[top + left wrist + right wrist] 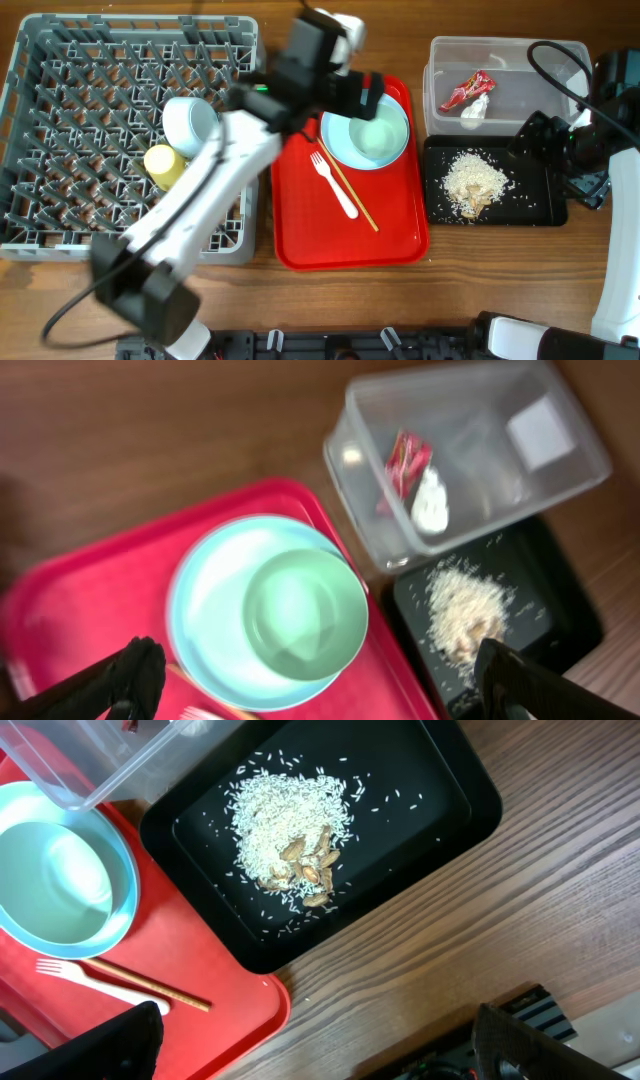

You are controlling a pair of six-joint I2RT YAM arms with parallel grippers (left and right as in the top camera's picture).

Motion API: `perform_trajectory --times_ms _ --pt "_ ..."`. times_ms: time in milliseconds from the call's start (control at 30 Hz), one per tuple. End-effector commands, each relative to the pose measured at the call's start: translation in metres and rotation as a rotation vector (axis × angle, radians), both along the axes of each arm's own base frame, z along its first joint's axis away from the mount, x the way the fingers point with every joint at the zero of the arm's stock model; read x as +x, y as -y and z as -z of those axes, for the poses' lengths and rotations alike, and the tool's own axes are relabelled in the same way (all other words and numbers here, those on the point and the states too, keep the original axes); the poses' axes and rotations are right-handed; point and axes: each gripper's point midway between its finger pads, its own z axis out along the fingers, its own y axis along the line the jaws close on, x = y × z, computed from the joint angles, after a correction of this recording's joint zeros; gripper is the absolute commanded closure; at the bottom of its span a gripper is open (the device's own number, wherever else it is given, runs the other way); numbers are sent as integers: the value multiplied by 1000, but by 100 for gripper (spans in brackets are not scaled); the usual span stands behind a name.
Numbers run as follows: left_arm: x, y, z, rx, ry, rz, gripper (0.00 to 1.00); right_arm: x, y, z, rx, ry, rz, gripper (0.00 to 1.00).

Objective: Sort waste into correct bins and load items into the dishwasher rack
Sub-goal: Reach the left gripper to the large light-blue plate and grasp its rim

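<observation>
The left gripper takes hold of the blue-green bowl's rim at one side next, so its base stays free to load tilted into the dishwasher rack [60, 130].
My left gripper [325, 690] hangs open above a pale blue plate [215, 600] on which a blue-green bowl [305, 615] stands; nothing is between its fingers. A white fork [335, 185] and a wooden chopstick [350, 190] lie beside the plate. The grey dishwasher rack [60, 130] holds another bowl [190, 120] and a yellow cup [165, 165]. In the clear tub [500, 55] lie the red wrapper [467, 90] and a white paper wad [476, 110]. Food scraps [475, 185] are piled in the black tray [540, 205]. My right gripper [320, 1050] is open over bare wood near that tray.
The plate, fork and chopstick rest on a red serving tray [350, 240] between the rack and the bins. The left arm [200, 190] reaches diagonally over the rack's right side. Black cables [555, 65] run past the tub at the far right.
</observation>
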Motion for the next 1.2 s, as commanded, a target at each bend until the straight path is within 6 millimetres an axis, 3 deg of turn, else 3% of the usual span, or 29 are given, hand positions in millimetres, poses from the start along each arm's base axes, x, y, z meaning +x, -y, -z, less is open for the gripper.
perform_trajectory --times_ms 0,133,300,433,533,667,767,833,1000,1167 --pt "0 33 60 87 -66 31 0 0 2 -10 -19 36 -15 0" --pt "-9 53 110 154 -126 90 2 0 2 -10 -20 36 -15 0" --pt "-19 64 157 229 -181 138 5 1 3 -10 -20 39 -16 0" --pt "-23 61 181 270 -223 139 9 1 3 -10 -21 38 -17 0" --pt "-27 46 195 340 -252 114 15 1 3 -10 -23 38 -27 0" --pt "-24 21 200 462 -238 51 27 2 3 -10 -25 43 -33 0" --pt "-26 17 201 481 -247 48 39 3 3 -10 -25 45 -33 0" --pt "-27 16 202 486 -253 48 52 3 3 -10 -26 45 -34 0" --pt "-28 15 202 489 -257 49 56 3 3 -10 -26 45 -38 0" --pt "-29 15 202 490 -258 49 72 2 3 -10 -26 45 -38 0"
